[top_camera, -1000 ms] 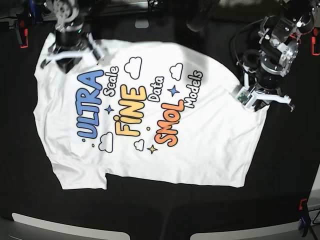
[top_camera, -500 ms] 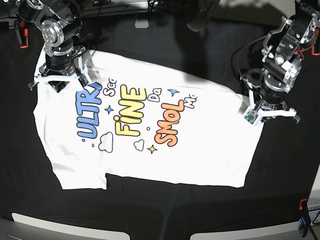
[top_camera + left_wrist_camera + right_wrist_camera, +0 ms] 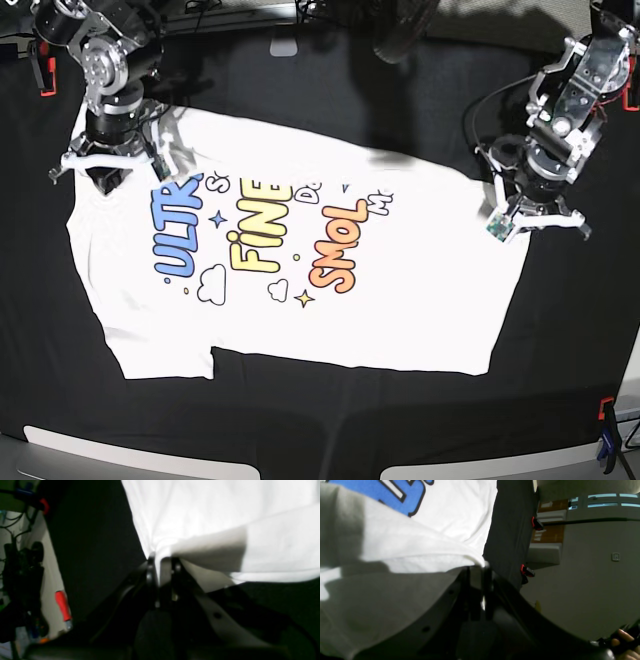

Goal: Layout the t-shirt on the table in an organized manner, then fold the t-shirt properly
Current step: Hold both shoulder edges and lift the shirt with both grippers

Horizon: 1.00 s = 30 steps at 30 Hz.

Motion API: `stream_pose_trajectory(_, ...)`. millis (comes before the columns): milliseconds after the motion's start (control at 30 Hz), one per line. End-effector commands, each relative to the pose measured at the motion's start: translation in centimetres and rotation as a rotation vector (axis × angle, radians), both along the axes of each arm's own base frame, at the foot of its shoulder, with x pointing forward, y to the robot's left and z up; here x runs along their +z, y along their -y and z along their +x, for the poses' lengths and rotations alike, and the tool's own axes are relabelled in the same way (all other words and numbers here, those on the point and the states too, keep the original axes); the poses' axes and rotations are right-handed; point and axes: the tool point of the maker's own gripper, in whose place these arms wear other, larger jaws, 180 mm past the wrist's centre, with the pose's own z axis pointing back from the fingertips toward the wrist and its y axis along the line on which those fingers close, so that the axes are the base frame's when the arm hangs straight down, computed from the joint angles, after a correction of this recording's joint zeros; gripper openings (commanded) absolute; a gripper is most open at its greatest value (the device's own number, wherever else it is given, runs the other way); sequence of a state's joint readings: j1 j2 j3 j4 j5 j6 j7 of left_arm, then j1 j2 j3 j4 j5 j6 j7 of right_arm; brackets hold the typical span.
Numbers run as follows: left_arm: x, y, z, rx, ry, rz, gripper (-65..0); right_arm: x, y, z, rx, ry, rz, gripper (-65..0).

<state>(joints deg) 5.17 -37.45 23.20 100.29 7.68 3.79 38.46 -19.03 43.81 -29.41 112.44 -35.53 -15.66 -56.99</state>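
The hem [image 3: 477, 558] is above the blue lettering's top [image 3: 407, 502], so my right gripper needs to move it frontward down before letting it go.
The white t-shirt [image 3: 300, 300] lies print-up on the black table [image 3: 300, 420]. Its far edge is lifted and doubled toward the front, which hides the tops of the words. At the shirt's far left corner, my right gripper [image 3: 108, 178] is shut on the t-shirt. In the right wrist view the right gripper [image 3: 477, 573] pinches the white hem, with the blue lettering [image 3: 402, 497] beyond it. My left gripper [image 3: 527, 218] is shut on the far right corner. The left wrist view shows the left gripper [image 3: 161, 561] clamping bunched white cloth [image 3: 212, 517].
Red clamps [image 3: 45, 75] [image 3: 605, 410] hold the black cloth at the table's edges. One red clamp [image 3: 62, 605] shows in the left wrist view and two red clamps [image 3: 526, 571] in the right wrist view. A person's hand [image 3: 623, 640] is off the table's side.
The shirt's far edge has been drawn over toward the front, covering the two far clouds and the tops of the small words. Both grippers kept their hold and moved with it.
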Motion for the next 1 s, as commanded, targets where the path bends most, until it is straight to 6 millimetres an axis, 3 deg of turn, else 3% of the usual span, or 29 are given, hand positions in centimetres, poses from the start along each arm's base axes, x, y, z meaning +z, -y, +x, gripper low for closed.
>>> stream_pose_trajectory(0,0.9,-0.4,0.8,-0.008,0.038,0.01,-65.0,1.8,-0.2,1.6,0.032,0.075,0.003,-65.0)
stream_pose_trajectory(200,-0.3,-0.6,0.6,0.012,0.009,0.01,-65.0,1.6,-1.9,3.7,0.078,0.052,0.117,-65.0)
stream_pose_trajectory(333,-0.2,0.6,0.9,0.002,0.029,-0.024,-65.0,2.7,-1.9,5.0,0.078,0.089,0.124,-65.0)
stream_pose_trajectory(500,0.4,0.7,1.9,0.043,0.028,-0.027,-65.0,3.6,-1.7,6.2,0.077,0.121,0.117,-65.0)
stream_pose_trajectory(733,0.6,0.1,2.3,0.07,0.021,-0.006,-65.0,1.8,0.8,5.7,0.003,0.065,0.048,-65.0)
stream_pose_trajectory(967,0.3,-0.2,2.0,0.087,-0.001,0.007,-65.0,1.9,2.9,5.3,-0.074,0.081,-0.028,-65.0)
